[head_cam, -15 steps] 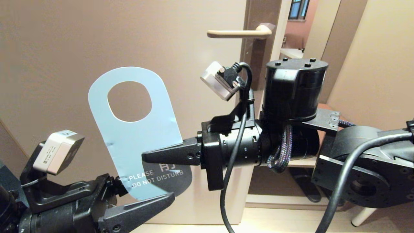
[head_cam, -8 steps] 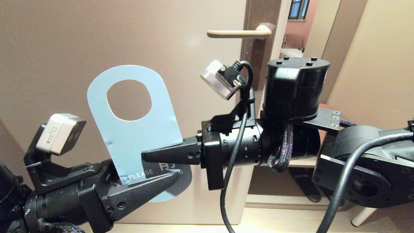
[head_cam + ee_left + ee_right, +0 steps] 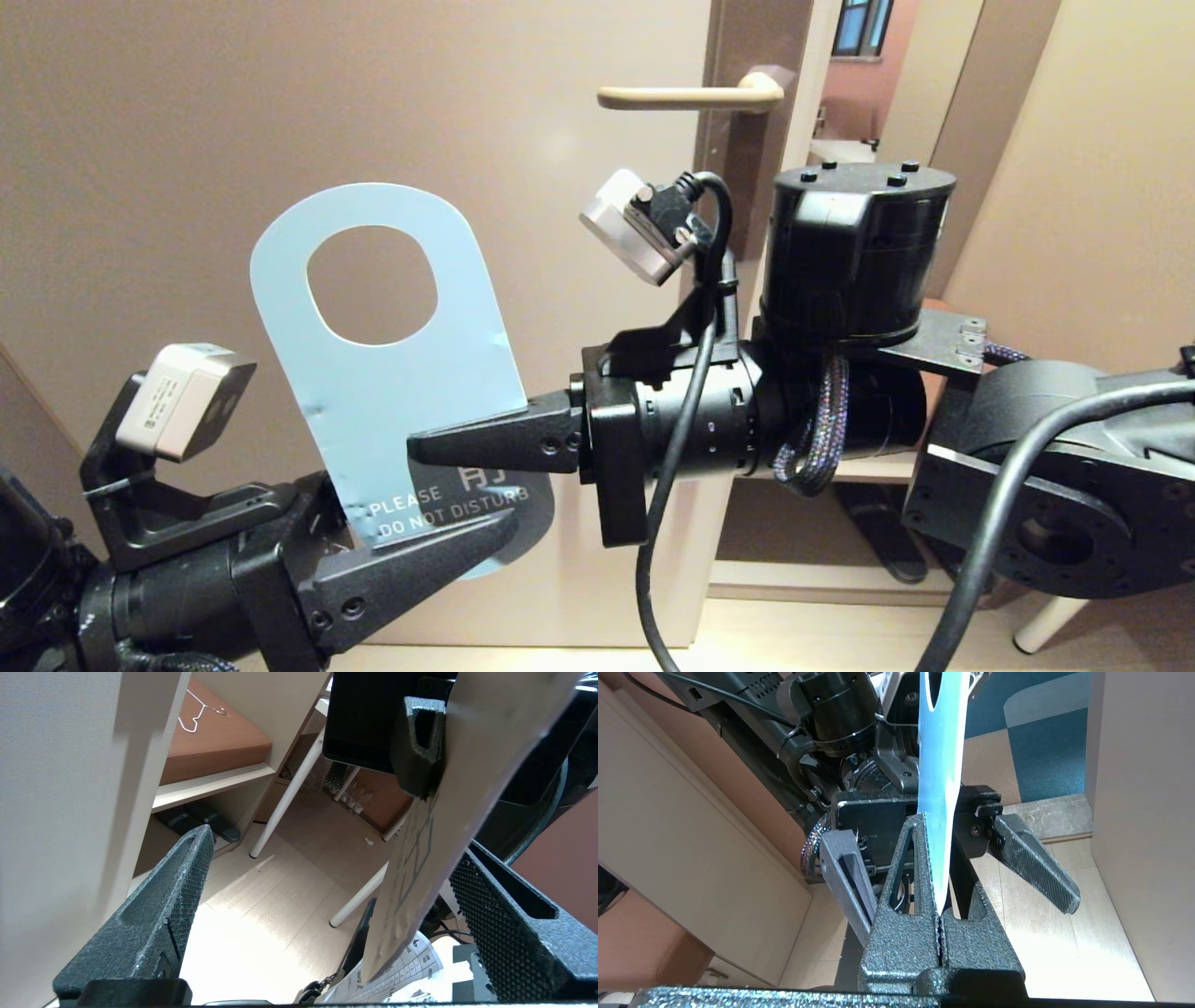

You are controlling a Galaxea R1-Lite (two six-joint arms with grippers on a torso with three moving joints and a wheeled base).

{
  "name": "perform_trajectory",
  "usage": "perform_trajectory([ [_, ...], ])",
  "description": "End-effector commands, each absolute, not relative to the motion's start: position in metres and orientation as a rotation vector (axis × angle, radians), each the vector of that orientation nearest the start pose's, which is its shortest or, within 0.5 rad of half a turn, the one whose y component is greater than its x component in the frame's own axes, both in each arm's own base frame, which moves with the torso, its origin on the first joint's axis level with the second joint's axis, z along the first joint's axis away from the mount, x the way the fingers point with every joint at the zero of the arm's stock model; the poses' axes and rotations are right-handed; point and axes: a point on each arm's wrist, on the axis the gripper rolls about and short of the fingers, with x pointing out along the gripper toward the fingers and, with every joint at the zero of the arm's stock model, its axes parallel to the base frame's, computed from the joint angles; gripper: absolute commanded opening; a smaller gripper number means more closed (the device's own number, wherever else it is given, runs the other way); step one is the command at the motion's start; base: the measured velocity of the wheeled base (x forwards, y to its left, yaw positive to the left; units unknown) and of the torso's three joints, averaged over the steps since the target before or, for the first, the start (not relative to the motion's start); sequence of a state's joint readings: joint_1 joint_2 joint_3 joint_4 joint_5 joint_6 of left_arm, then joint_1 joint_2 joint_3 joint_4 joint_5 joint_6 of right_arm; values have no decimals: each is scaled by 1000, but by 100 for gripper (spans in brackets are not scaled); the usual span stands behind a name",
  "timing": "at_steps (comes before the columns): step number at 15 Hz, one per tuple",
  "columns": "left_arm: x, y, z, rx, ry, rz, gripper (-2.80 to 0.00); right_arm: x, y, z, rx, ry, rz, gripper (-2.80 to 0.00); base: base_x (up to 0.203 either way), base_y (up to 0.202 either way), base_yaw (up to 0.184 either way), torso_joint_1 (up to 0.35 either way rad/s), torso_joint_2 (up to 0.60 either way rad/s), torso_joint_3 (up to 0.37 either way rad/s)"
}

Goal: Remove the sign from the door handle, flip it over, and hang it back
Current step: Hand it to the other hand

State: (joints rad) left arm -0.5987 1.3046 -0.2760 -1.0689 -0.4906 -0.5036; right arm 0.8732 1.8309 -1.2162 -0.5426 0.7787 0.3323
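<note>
I will grab the sign by its lettered lower end (image 3: pixel 423 515) with my left gripper. That leaves the sign's oval hole (image 3: pixel 374 285) free to slip over the door handle.
The sign (image 3: pixel 392 401) stands upright in front of the door, oval hole at the top, its grey-blue "PLEASE DO NOT DISTURB" face towards my head. My right gripper (image 3: pixel 420 453) is shut on its right edge, seen edge-on in the right wrist view (image 3: pixel 941 788). My left gripper (image 3: pixel 439 527) is open, its fingers either side of the sign's lower end without pinching it; the left wrist view shows the sign (image 3: pixel 448 812) close to one finger (image 3: pixel 490 914). The door handle (image 3: pixel 681 95) is bare, above and to the right of the sign.
The beige door (image 3: pixel 280 112) is right behind the sign. A brown shelf with a white wire clothes hanger (image 3: pixel 198 711) and white table legs (image 3: pixel 289 793) stand on the wooden floor beyond the door edge.
My left gripper rose and turned, so its open fingers now straddle the sign's lower end. The sign and my right gripper lifted very slightly.
</note>
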Motion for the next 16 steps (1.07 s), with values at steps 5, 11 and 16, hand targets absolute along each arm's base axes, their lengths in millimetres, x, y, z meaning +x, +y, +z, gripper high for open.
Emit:
perform_trajectory([
  [5,139,-108,182,-458,236,-1082,0,218,286,248,251,337,1632,-280,0,0,0,0,0,0],
  [11,139,-109,182,-458,234,-1082,0,218,286,249,251,337,1634,-280,0,0,0,0,0,0],
  [16,139,-109,182,-458,229,-1083,0,218,286,248,250,342,1636,-280,0,0,0,0,0,0],
])
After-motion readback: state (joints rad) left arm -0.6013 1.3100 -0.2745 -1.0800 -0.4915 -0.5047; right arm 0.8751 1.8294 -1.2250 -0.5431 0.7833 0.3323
